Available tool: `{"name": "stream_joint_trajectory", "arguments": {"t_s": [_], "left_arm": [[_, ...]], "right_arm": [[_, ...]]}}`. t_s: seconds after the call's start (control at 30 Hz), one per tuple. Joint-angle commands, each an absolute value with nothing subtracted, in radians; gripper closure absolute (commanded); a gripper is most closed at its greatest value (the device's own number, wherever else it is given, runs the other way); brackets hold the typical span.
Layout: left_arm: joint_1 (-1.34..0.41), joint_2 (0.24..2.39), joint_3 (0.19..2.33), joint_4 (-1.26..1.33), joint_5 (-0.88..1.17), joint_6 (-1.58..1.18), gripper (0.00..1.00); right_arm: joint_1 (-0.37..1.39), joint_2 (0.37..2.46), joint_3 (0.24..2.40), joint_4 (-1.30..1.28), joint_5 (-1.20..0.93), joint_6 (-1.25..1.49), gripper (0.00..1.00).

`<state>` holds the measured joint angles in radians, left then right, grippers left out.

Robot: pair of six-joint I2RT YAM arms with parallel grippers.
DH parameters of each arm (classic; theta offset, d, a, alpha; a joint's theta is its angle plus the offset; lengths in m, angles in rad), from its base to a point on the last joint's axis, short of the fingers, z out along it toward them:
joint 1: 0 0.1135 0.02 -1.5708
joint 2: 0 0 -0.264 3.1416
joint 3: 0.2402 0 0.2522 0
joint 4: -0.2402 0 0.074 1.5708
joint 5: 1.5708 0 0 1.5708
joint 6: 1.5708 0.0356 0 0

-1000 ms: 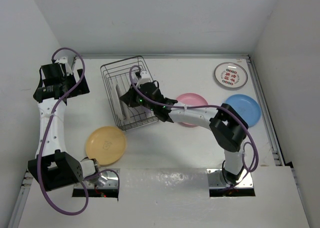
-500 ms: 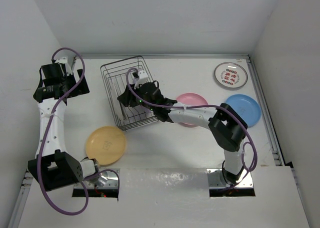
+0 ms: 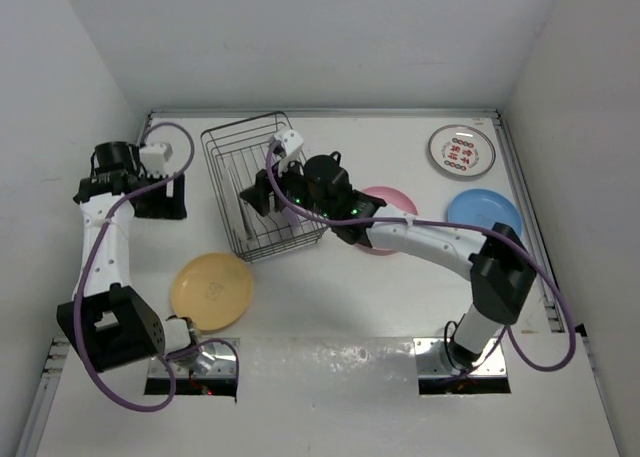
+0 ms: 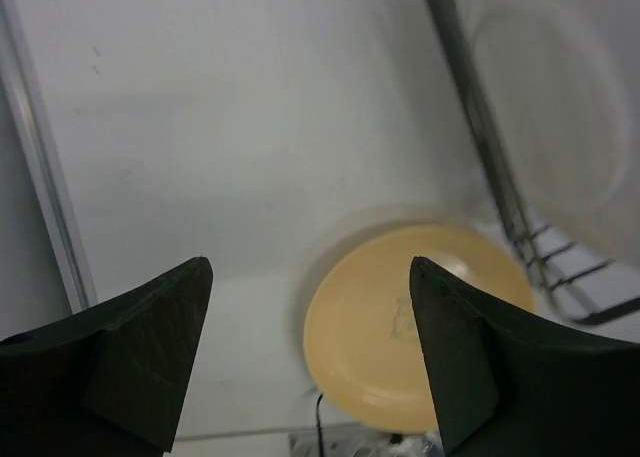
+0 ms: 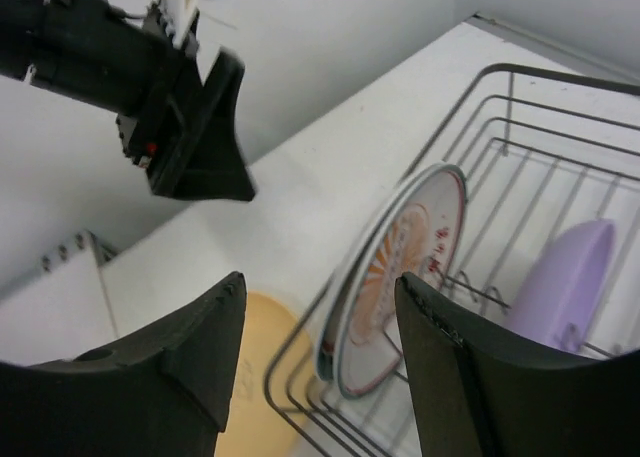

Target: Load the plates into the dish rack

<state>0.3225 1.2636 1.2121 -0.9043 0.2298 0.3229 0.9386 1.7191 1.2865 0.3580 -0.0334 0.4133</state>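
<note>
The yellow plate (image 4: 400, 327) is next for my left gripper to grab, by its rim facing the side (image 4: 311, 329), so the rest of the plate stays free for my right gripper to grab.
The dish rack (image 3: 221, 192) stands at the back left of the table. In the right wrist view a grey-rimmed plate with an orange printed centre (image 5: 405, 267) stands on edge between the rack's wires (image 5: 560, 77), and a purple plate (image 5: 565, 277) leans further along. My right gripper (image 3: 262, 195) hovers over the rack, open and empty (image 5: 320, 282), just above the printed plate's rim. My left gripper (image 3: 165, 205) is open left of the rack, above bare table behind the yellow plate (image 4: 400, 327), which lies flat on the table (image 3: 212, 289).
A pink plate (image 3: 388, 215) lies right of the rack, partly under my right arm. A blue plate (image 3: 487, 215) and another printed plate (image 3: 461, 149) lie at the far right. White walls close in the table on three sides.
My right gripper has opened, let go of the printed plate in the rack and drawn back upward. My left arm has come down a little and shifted slightly.
</note>
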Motion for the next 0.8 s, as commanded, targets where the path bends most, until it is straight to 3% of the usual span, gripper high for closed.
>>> {"name": "stream_joint_trajectory", "arguments": {"t_s": [0.0,0.07,0.2,0.33,0.43,0.57,0.77], "left_arm": [[0.379,1.276,1.115,-1.094,0.278,0.615,0.23],[0.379,1.258,1.047,-1.089,0.221,0.704,0.22],[0.379,1.227,0.847,-0.956,0.115,0.741,0.09],[0.359,1.236,0.782,-0.945,0.183,0.773,0.07],[0.351,1.252,0.706,-0.78,0.074,0.706,0.07],[0.353,1.298,0.672,-0.646,-0.087,0.609,0.14],[0.315,1.296,0.654,-0.614,-0.043,0.601,0.26]], "right_arm": [[0.945,1.615,1.218,0.25,-0.035,0.223,0.39],[0.945,1.562,1.168,0.255,-0.014,0.206,0.39],[0.945,1.516,1.083,0.27,-0.002,0.183,0.38],[0.943,1.502,1.069,0.255,-0.002,0.175,0.37],[0.943,1.486,1.048,0.262,-0.002,0.181,0.37],[0.945,1.465,1.02,0.285,-0.002,0.184,0.37],[0.943,1.445,1.003,0.285,-0.002,0.183,0.38]]}}
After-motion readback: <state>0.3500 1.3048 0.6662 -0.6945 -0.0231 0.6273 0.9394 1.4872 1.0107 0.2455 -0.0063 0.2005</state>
